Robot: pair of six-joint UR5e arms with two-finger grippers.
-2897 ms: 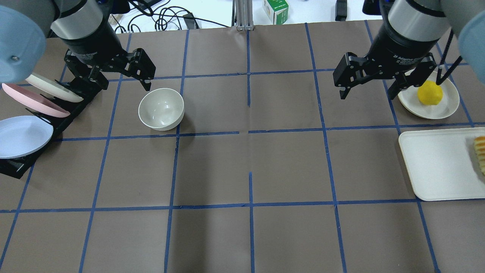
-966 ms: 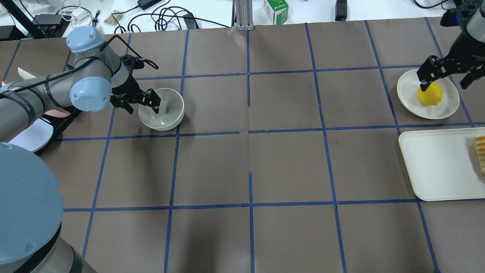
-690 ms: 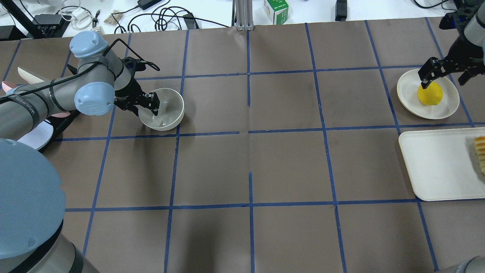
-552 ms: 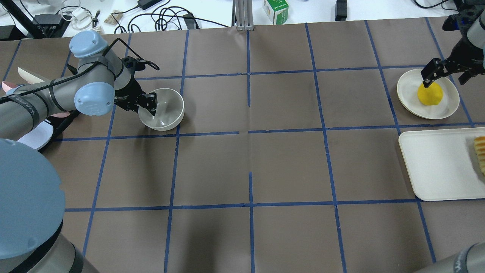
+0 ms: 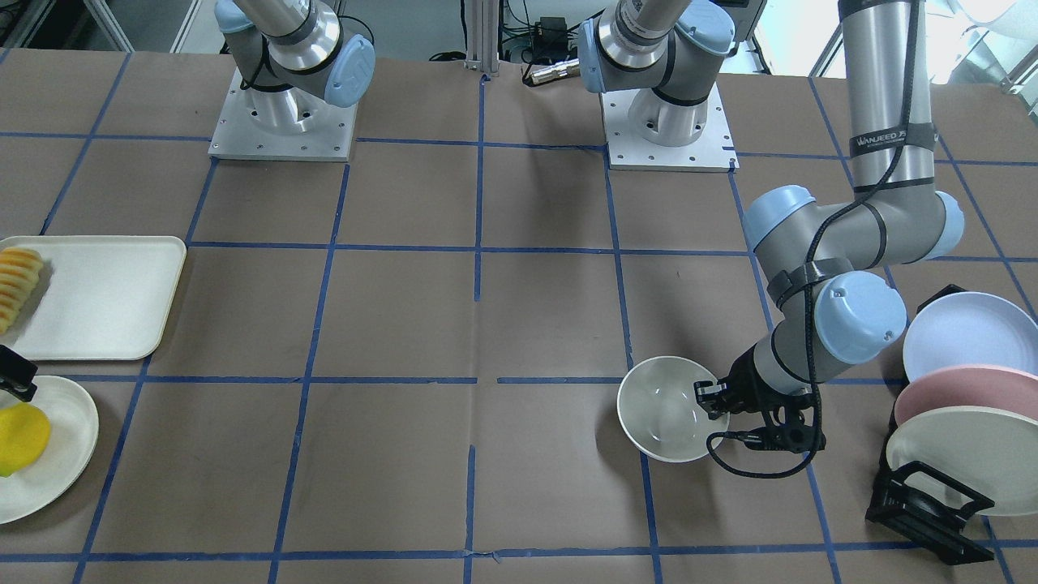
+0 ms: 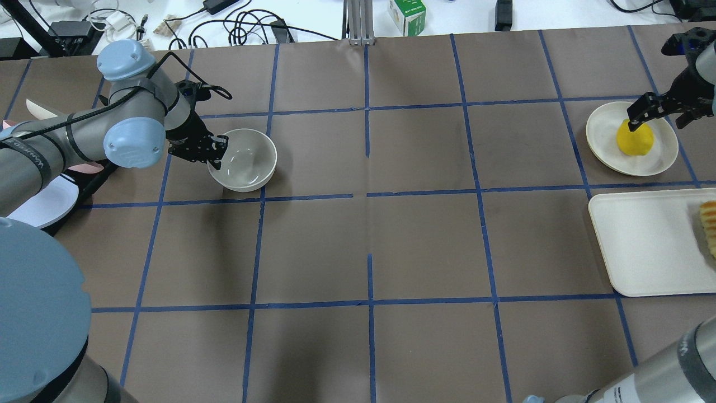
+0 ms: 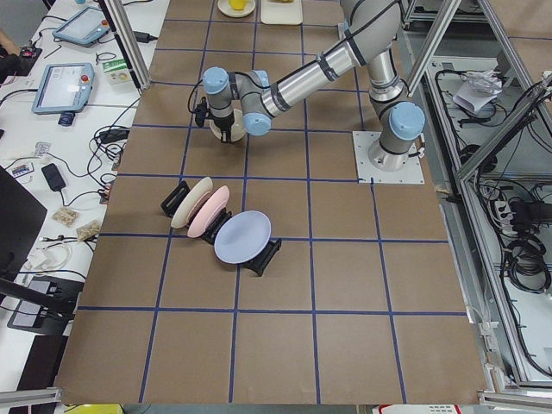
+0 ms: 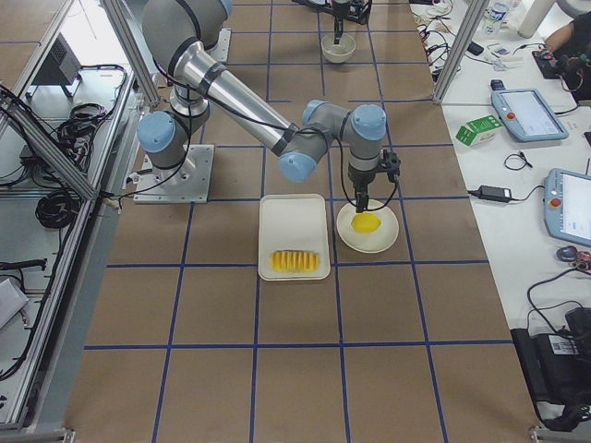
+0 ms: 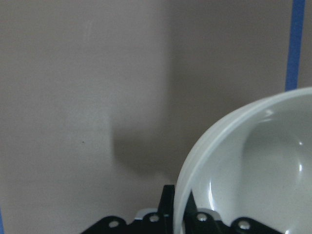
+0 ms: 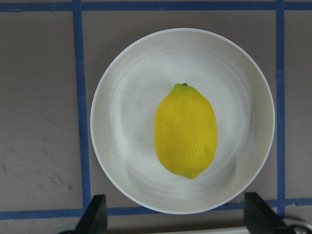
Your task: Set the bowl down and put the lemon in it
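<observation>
The yellow lemon needs to go in the bowl [image 5: 666, 409]. My right gripper should next grab the lemon around its plump middle [image 5: 21, 437].
The off-white bowl [image 6: 246, 162] sits upright in the left part of the table in the top view, and in the right part seen from the front [image 5: 665, 414]. My left gripper [image 6: 215, 154] is shut on its left rim, one finger inside and one outside; the left wrist view shows the rim [image 9: 195, 161] between the fingers. The yellow lemon [image 6: 635, 138] lies on a shallow cream plate [image 6: 604, 140] at the far right. My right gripper [image 6: 663, 115] hangs open above the lemon [image 10: 185, 130], a finger [image 10: 95, 217] on each side, not touching it.
A black rack [image 5: 924, 503] holding three tilted plates [image 5: 965, 341] stands just left of my left arm. A white rectangular tray [image 6: 649, 246] with a ridged piece of bread [image 6: 709, 226] lies next to the lemon's plate. Blue tape lines grid the brown table.
My left gripper came down onto the bowl's rim and shut on it; the bowl has shifted slightly right. My right gripper has lowered over the lemon and stayed open.
</observation>
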